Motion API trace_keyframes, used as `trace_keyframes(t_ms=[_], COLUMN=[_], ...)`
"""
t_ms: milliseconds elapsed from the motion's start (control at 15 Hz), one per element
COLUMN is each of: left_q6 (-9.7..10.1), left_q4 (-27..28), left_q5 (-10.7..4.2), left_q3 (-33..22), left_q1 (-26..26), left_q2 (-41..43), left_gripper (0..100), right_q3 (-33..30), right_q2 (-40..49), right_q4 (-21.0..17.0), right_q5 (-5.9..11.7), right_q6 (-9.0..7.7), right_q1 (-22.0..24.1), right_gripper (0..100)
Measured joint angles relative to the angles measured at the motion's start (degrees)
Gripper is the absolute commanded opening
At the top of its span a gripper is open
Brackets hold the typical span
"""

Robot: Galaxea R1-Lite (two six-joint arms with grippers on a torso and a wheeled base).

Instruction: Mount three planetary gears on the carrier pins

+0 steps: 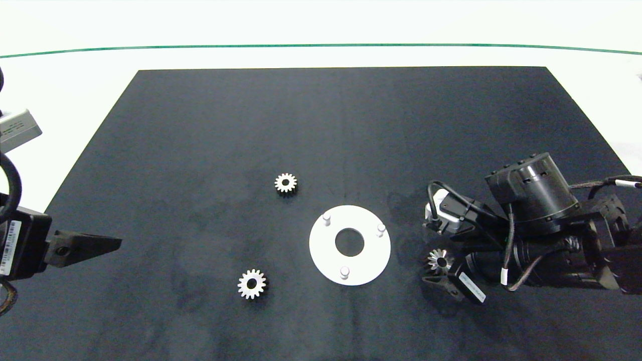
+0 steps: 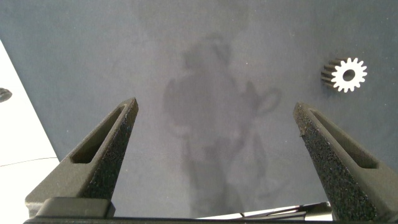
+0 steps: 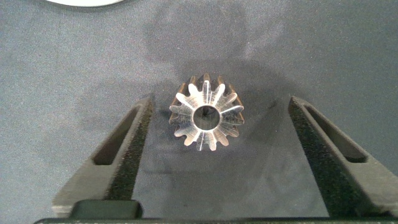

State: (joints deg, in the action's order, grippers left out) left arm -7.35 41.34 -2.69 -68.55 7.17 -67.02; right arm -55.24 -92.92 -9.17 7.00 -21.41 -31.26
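Note:
My right gripper will grab the third gear by its toothed rim (image 1: 433, 261). That leaves the third gear's center hole (image 1: 442, 262) free to slide onto a carrier pin.
The white disc (image 1: 321, 250) lies on the dark mat with its three carrier pins (image 1: 326, 218) bare and upright. Three planetary gears lie flat on the mat. One gear (image 1: 286, 183) is behind and left of the disc, another (image 1: 252, 284) in front and left of it. The third gear (image 1: 440, 260) (image 3: 206, 115) lies right of the disc, between the fingers of my right gripper (image 1: 435, 256) (image 3: 221, 102), which stands open with gaps on both sides. My left gripper (image 1: 118, 243) (image 2: 216, 106) hovers open at the mat's left edge, with a gear (image 2: 346, 74) showing off to one side.
The dark mat (image 1: 341, 125) covers most of the white table, with bare room behind the disc. The disc's rim (image 3: 81, 2) shows just beyond the right gripper's fingers. A green line (image 1: 321, 45) runs across the table's far side.

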Motion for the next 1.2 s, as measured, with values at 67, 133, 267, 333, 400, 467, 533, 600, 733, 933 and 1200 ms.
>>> trace_keyframes(t_ms=[67,133,267,333,400,467,533,600,733,933,1200], left_q6=[0.0,0.0,0.07,0.09,0.09,0.09,0.09,0.09,0.09,0.09,0.09], left_q4=[0.0,0.0,-0.1,-0.2,-0.2,-0.2,-0.1,-0.1,-0.1,-0.2,-0.2], left_q5=[0.0,0.0,-0.02,0.0,-0.02,-0.02,-0.02,0.0,0.0,0.0,0.0], left_q3=[0.0,0.0,-0.1,-0.2,-0.2,-0.3,-0.3,-0.3,-0.3,-0.3,-0.3], left_q1=[0.0,0.0,0.0,0.0,0.0,0.0,0.0,-0.1,-0.1,-0.1,-0.3], left_q2=[0.0,0.0,0.1,0.2,0.2,0.3,0.4,0.4,0.5,0.6,0.6], left_gripper=[100,100,100,100,100,100,100,100,100,100,100], right_q3=[0.3,0.6,1.2,1.2,1.3,1.3,1.3,1.3,1.4,1.5,1.7], right_q2=[0.0,-0.1,-0.1,-0.1,-0.1,-0.1,-0.1,-0.1,-0.1,-0.1,-0.1], right_q4=[0.0,0.1,0.2,0.2,0.5,0.8,1.5,1.8,1.8,1.8,1.9], right_q5=[0.02,0.02,-0.06,-0.06,-0.09,-0.09,-0.09,-0.09,-0.09,-0.17,-0.52], right_q6=[0.0,0.0,0.07,0.07,0.09,0.09,0.09,0.05,-0.01,-0.15,-0.09], right_q1=[0.0,0.0,0.0,0.0,-0.1,-0.1,-0.1,-0.1,0.0,-0.1,-0.1], right_gripper=[81,79,75,73,72,69,67,66,61,55,46])
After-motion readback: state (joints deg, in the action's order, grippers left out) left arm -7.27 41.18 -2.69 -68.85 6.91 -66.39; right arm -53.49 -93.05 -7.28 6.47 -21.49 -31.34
